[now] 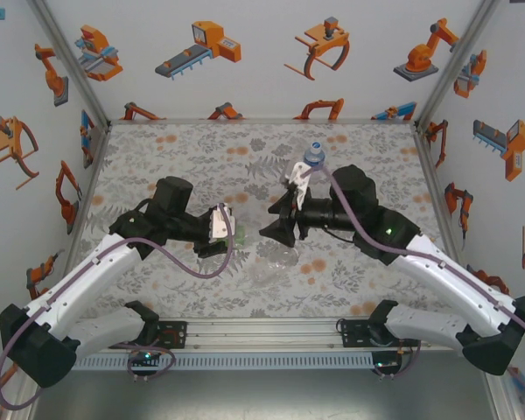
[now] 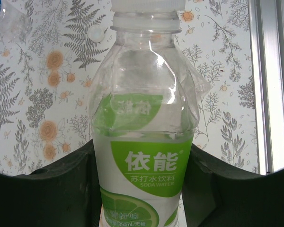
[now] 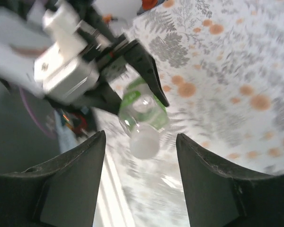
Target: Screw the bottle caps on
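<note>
The right gripper next needs to screw the white bottle cap (image 1: 257, 232) (image 3: 144, 142) onto the green-tinted bottle, so it needs to grab the cap by its opposite sides.
My left gripper (image 1: 230, 229) is shut on the green-tinted bottle (image 2: 144, 156), its black fingers (image 2: 61, 189) pressing both sides of the green label. The bottle lies level, neck toward the right arm, with a white bottle cap (image 2: 146, 5) on its neck. My right gripper (image 1: 267, 229) faces that neck. In the right wrist view the cap (image 3: 144, 142) sits just beyond the right gripper (image 3: 141, 137), which is open and clear of it on both sides. The blue-labelled bottle (image 1: 313, 157) stands upright behind the right arm. A colourless plastic bottle (image 1: 276, 261) lies on the mat below both grippers.
The floral mat (image 1: 184, 157) covers the table, with open room at the back left. A metal rail (image 1: 262, 331) runs along the near edge between the arm bases. White walls with robot pictures close in the sides and back.
</note>
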